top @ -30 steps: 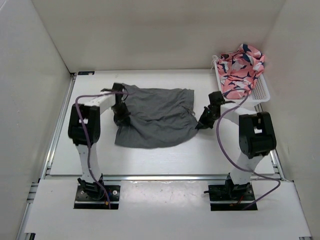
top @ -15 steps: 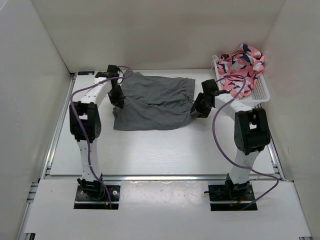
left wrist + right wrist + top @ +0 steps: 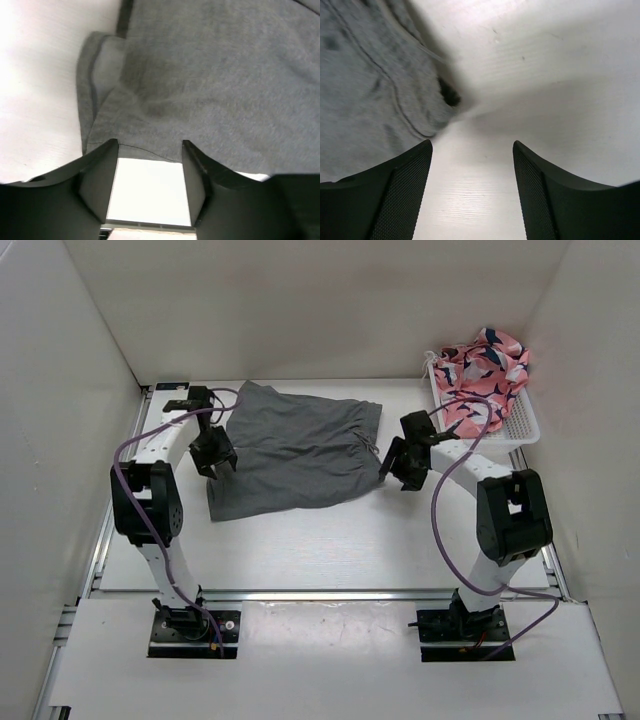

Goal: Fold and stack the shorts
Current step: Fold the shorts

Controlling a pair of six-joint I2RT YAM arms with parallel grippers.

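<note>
My left gripper takes hold of the shorts' near corner [image 3: 217,514] [image 3: 95,144] next, leaving the other near corner for my right gripper, so the shorts fold evenly.
The grey cloth [image 3: 295,452] lies spread flat on the white table [image 3: 330,540], between the two arms. My left gripper [image 3: 213,458] stands open at the cloth's left edge, nothing between its fingers; in the left wrist view the cloth [image 3: 210,80] fills the frame just beyond the gripper [image 3: 150,150]. My right gripper [image 3: 397,470] is open just off the cloth's right edge. In the right wrist view the cloth [image 3: 365,100] lies to the upper left, and bare table shows between the fingers of the gripper [image 3: 472,150].
A white basket [image 3: 520,425] at the back right holds pink patterned cloth [image 3: 480,375]. White walls close in the table on the left, back and right. A metal rail [image 3: 115,490] runs along the left edge.
Both grippers have let go of the cloth and opened. The cloth, held near the table a second ago, now lies flat a little farther back. The left gripper has moved left but is still over the cloth's left edge.
</note>
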